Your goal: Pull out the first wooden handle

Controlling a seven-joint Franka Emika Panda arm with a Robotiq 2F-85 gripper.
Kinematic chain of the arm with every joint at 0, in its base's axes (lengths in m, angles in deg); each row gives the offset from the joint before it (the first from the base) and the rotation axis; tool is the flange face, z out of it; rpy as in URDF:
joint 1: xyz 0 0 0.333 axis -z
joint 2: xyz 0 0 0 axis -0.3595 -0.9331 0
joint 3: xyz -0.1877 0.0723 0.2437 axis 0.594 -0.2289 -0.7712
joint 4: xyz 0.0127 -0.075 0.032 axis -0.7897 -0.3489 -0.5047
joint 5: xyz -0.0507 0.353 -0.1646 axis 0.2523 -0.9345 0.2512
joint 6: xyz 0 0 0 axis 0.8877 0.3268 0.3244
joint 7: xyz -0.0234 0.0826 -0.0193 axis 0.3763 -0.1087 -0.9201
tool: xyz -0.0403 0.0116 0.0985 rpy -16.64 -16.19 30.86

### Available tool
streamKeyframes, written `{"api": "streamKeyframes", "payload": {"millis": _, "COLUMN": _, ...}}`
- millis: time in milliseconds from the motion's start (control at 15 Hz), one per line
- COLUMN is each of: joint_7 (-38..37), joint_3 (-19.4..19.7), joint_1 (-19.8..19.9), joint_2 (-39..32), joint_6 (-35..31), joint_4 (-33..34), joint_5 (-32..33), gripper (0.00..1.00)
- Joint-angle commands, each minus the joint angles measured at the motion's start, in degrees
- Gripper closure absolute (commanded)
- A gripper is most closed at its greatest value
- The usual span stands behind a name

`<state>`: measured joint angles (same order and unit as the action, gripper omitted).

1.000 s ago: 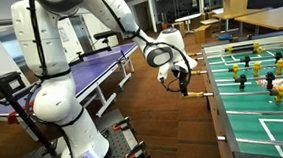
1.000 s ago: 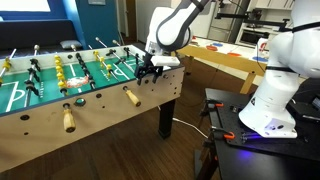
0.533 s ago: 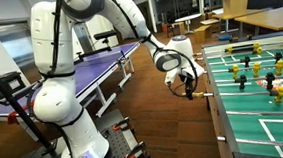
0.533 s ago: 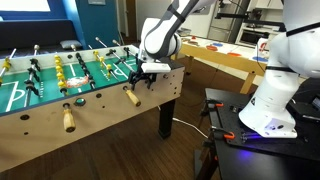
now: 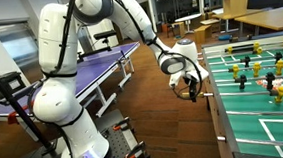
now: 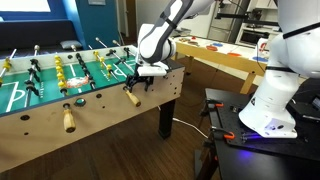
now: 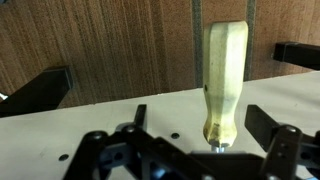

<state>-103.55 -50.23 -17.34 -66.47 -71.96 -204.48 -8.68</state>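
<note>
The first wooden handle (image 7: pixel 225 80) needs to come straight out of the foosball table, so my gripper should grab it next across both sides, near its metal rod.
The wooden handle (image 7: pixel 225 80) is pale and upright in the wrist view, standing on its metal rod against the foosball table's side. It shows in an exterior view (image 6: pixel 131 97) as the handle nearest the table's corner. My gripper (image 7: pixel 180 85) is open, with its black fingers on either side of the handle and not touching it. In both exterior views the gripper (image 6: pixel 142 80) (image 5: pixel 189 84) hangs at the edge of the foosball table (image 6: pixel 100 112).
A second wooden handle (image 6: pixel 68 120) sticks out further along the same side. The green playfield (image 5: pixel 263 101) holds rods with yellow and black figures. A purple table-tennis table (image 5: pixel 101 67) stands behind the arm. The robot base (image 6: pixel 265 110) is close to the table's end.
The gripper has moved lower, from above the wooden handle to around it. It has stayed open.
</note>
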Motion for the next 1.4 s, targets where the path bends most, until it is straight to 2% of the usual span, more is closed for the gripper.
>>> {"api": "streamKeyframes", "payload": {"millis": 0, "joint_7": 1.45, "joint_3": -0.89, "joint_1": 0.70, "joint_2": -1.86, "joint_6": -1.11, "joint_4": 1.90, "joint_5": -1.76, "gripper": 0.00}}
{"api": "streamKeyframes", "payload": {"millis": 467, "joint_7": 3.56, "joint_3": -3.49, "joint_1": 1.48, "joint_2": -3.80, "joint_6": -2.87, "joint_4": 3.02, "joint_5": -3.66, "gripper": 0.00}}
{"api": "streamKeyframes", "payload": {"millis": 533, "joint_7": 3.61, "joint_3": -3.69, "joint_1": 1.37, "joint_2": -4.19, "joint_6": -3.21, "joint_4": 3.23, "joint_5": -3.83, "gripper": 0.23}}
{"api": "streamKeyframes", "payload": {"millis": 600, "joint_7": 3.51, "joint_3": -3.77, "joint_1": 1.18, "joint_2": -4.48, "joint_6": -3.48, "joint_4": 3.32, "joint_5": -3.75, "gripper": 0.26}}
{"api": "streamKeyframes", "payload": {"millis": 1067, "joint_7": 3.04, "joint_3": -4.16, "joint_1": 0.46, "joint_2": -6.16, "joint_6": -3.38, "joint_4": 4.57, "joint_5": -3.14, "gripper": 0.81}}
{"api": "streamKeyframes", "payload": {"millis": 1133, "joint_7": 3.01, "joint_3": -4.09, "joint_1": 0.20, "joint_2": -5.85, "joint_6": -3.39, "joint_4": 4.19, "joint_5": -3.06, "gripper": 0.84}}
{"api": "streamKeyframes", "payload": {"millis": 1333, "joint_7": 2.44, "joint_3": -4.10, "joint_1": -0.91, "joint_2": -4.65, "joint_6": -3.68, "joint_4": 2.57, "joint_5": -2.89, "gripper": 0.84}}
